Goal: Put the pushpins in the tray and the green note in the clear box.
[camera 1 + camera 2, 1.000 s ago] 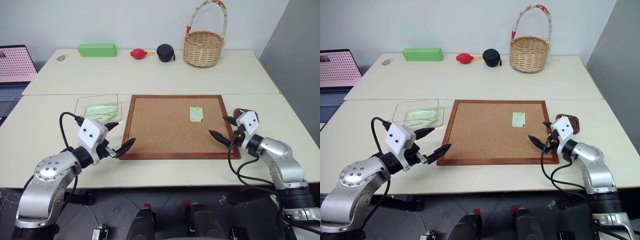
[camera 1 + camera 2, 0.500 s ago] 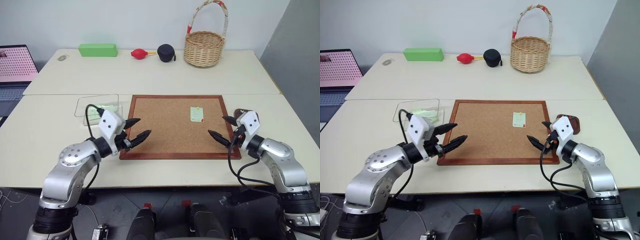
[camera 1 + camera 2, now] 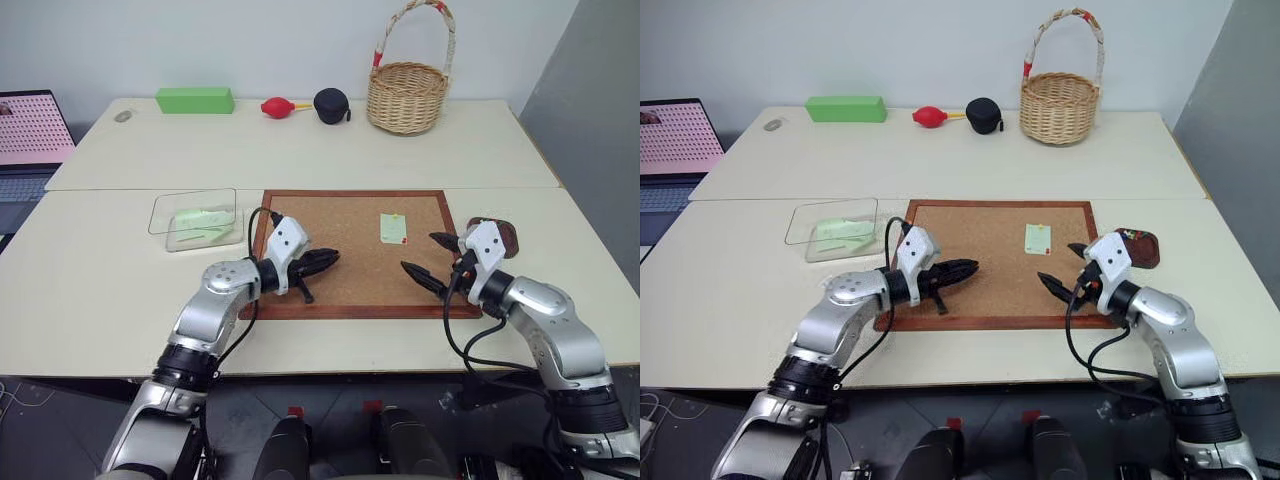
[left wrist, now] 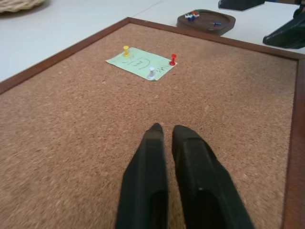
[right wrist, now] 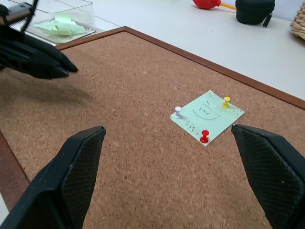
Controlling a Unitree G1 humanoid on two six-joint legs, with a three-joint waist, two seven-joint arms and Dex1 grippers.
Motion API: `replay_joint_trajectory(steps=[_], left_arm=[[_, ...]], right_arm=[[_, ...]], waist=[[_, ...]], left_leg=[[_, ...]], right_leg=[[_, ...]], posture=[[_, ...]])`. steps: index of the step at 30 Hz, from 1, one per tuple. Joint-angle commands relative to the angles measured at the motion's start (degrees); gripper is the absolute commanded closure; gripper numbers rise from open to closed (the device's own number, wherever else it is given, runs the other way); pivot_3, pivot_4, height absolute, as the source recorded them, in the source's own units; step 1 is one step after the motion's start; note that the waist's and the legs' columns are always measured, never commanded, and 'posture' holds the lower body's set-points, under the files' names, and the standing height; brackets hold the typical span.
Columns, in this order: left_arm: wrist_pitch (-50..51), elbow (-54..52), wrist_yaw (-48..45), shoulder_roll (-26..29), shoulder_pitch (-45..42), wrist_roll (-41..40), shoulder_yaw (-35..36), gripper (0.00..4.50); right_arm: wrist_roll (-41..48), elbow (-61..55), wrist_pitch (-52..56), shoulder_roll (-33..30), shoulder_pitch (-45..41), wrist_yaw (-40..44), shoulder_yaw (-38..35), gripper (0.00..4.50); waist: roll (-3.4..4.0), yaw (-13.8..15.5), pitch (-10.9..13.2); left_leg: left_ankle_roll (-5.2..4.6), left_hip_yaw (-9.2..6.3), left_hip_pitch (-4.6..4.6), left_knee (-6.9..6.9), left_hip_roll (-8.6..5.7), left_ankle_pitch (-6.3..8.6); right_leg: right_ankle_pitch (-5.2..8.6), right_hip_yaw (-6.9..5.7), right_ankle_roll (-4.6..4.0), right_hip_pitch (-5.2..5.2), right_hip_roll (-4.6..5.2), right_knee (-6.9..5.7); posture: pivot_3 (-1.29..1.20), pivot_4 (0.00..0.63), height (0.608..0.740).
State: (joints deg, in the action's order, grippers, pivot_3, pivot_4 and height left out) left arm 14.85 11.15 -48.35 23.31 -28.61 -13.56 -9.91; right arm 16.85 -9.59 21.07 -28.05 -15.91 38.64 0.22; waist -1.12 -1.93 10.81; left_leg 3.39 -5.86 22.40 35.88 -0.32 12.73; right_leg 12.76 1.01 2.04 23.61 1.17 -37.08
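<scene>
My right gripper is to grab the yellow plastic head next, because the yellow pushpin is stuck down into the corkboard (image 3: 350,290) and only its head stands up.
The green note (image 3: 394,228) lies on the right part of the corkboard (image 3: 350,290), held by yellow (image 5: 226,101), red (image 5: 204,136) and white (image 5: 177,111) pushpins. My left gripper (image 3: 334,258) hovers over the board's left-middle, shut and empty, pointing toward the note. To the right of the note, my right gripper (image 3: 420,253) stands open with nothing between its fingers. The dark brown tray (image 3: 1139,248) sits just past the board's right edge, behind the right gripper, with a few small pins inside. The clear box (image 3: 195,217) stands left of the board and holds pale green slips.
At the table's far side stand a wicker basket (image 3: 405,95), a black case (image 3: 330,105), a red bulb (image 3: 275,107) and a bright green block (image 3: 194,100). A laptop (image 3: 30,130) sits at the far left.
My left arm swung from beside the clear box rightward onto the corkboard, and its fingers closed from wide open to shut. The right gripper drifted slightly left, still open.
</scene>
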Motion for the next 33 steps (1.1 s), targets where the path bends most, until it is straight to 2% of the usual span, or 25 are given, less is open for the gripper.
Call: replay_joint_trajectory(steps=[1,5,13,23,26,28,33], left_arm=[[-2.13,3.49,-1.56,-0.88,-0.92,1.47,-0.98,4.48],[-3.76,7.46,-3.26,-0.8,-0.51,3.62,-2.58,4.48],[-4.84,8.51,-4.74,-0.95,-0.11,5.27,-3.13,4.48],[-3.63,6.31,-4.97,-0.72,0.81,6.09,-3.44,4.48],[-3.34,5.88,-4.85,-0.32,1.1,6.65,-3.6,4.5],[-3.04,5.5,-4.75,-0.27,1.32,6.66,-3.52,4.5],[-2.49,4.46,-4.56,0.0,2.08,6.7,-3.37,4.5]], right_arm=[[-1.3,1.17,0.73,0.83,-3.75,-1.09,1.24,0.0],[-2.48,6.54,2.36,1.44,-8.57,-1.76,1.98,0.0],[-4.04,25.83,1.22,5.29,-22.71,-2.84,1.87,0.0],[-8.95,53.33,-10.34,9.7,-36.06,-2.68,2.6,0.0],[-11.15,59.97,-13.89,10.64,-38.76,-3.82,3.04,0.48],[-11.99,63.48,-15.77,11.15,-40.15,-4.63,2.72,0.97],[-13.27,68.78,-18.72,12.09,-42.03,-5.5,2.38,1.88]], waist=[[0.0,-0.06,0.0],[0.0,0.04,0.0],[0.04,0.05,-0.03],[0.08,-0.02,-0.04],[0.08,-0.08,-0.04],[0.08,-0.09,-0.05],[0.08,-0.19,-0.05]], left_leg=[[0.0,0.0,0.0,0.0,0.0,0.0],[0.0,-0.02,0.0,-0.01,-0.01,0.0],[-0.01,-0.04,-0.1,-0.01,-0.01,0.0],[-0.01,-0.01,-0.12,-0.04,-0.02,0.0],[-0.01,0.0,-0.12,-0.05,-0.02,0.0],[-0.01,0.0,-0.13,-0.05,-0.02,0.0],[-0.01,0.0,-0.13,-0.05,-0.02,0.0]], right_leg=[[0.0,0.0,0.0,0.0,0.0,-0.01],[0.0,-0.01,0.0,0.0,0.0,-0.02],[-0.01,-0.02,0.0,-0.09,0.01,-0.03],[-0.02,0.0,-0.01,-0.1,0.01,-0.02],[-0.02,0.02,-0.01,-0.1,0.02,-0.02],[-0.02,0.02,-0.01,-0.1,0.01,-0.03],[-0.02,0.03,-0.02,-0.1,0.01,-0.03]], posture=[[0.0,0.15,0.74],[0.0,0.15,0.74],[0.0,0.15,0.74],[0.0,0.15,0.74],[0.0,0.15,0.74],[0.0,0.15,0.74],[0.0,0.15,0.74]])
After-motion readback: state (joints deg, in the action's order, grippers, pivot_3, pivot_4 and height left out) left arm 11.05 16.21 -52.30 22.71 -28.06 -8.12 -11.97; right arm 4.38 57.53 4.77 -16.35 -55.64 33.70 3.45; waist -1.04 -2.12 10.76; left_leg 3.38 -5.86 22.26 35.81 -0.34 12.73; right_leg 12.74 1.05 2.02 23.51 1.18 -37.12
